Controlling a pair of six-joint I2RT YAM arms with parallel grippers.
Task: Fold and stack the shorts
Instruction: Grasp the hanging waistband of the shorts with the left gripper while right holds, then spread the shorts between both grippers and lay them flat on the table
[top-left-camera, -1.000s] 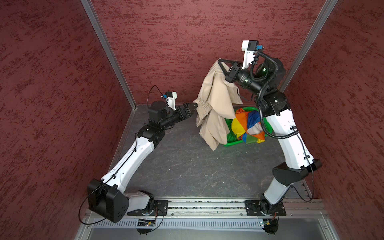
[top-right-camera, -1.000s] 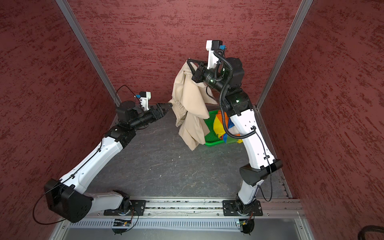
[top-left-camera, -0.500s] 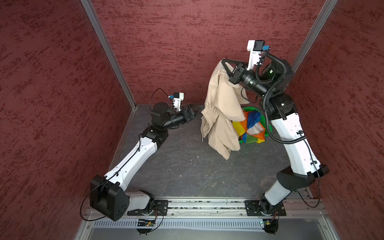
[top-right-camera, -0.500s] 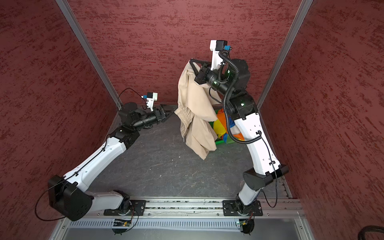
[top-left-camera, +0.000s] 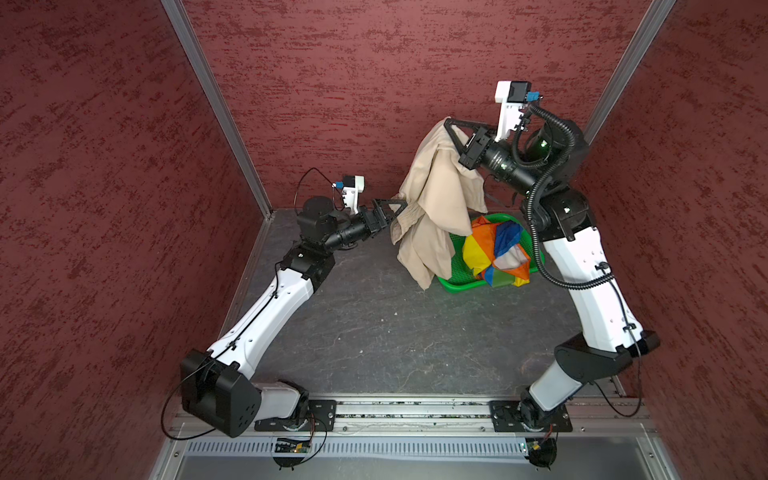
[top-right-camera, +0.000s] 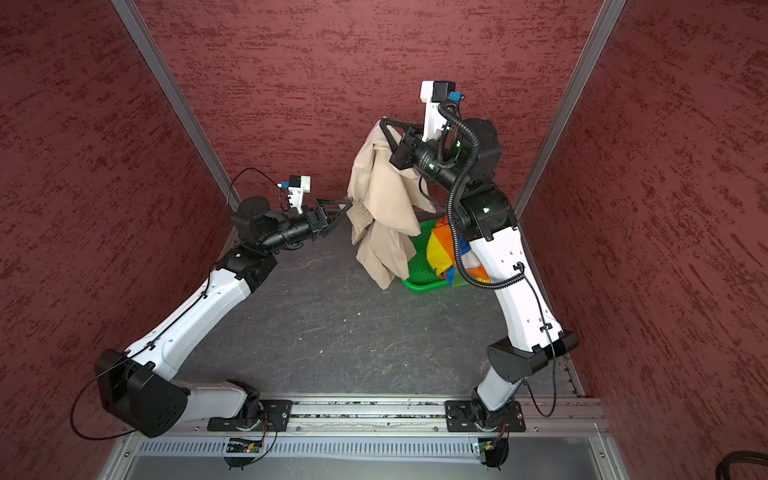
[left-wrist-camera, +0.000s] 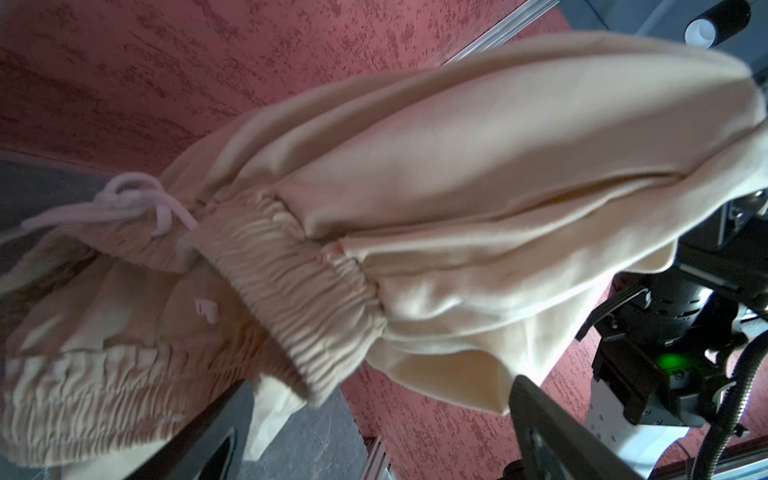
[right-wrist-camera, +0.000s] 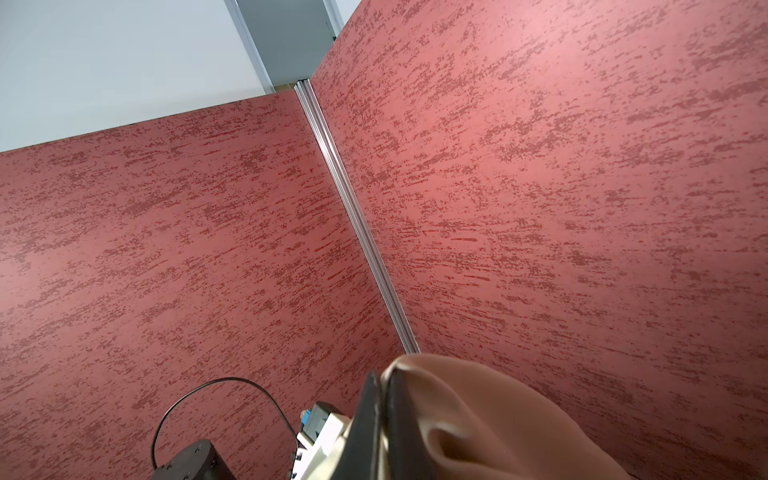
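Note:
The robot's left gripper will next grab the ribbed waistband's corner to stretch the beige shorts open. Then the robot will lay the shorts flat for folding.
The beige shorts hang high by the back wall, with my right gripper shut on their top edge. The right wrist view shows the right gripper pinching a fold of the beige shorts. My left gripper stands open at the hanging ribbed waistband, close to the white drawstring. The left gripper holds nothing; the waistband's corner dips just in front of its spread fingers. The rainbow-striped shorts lie bunched in the basket.
A green perforated basket stands on the dark table at the back right, under the hanging beige cloth. Red walls close in on three sides. The right arm's elbow rises beside the basket.
The left gripper has reached rightwards up to the waistband of the hanging shorts. The right arm has shifted slightly right with the shorts, and their lower end has swung.

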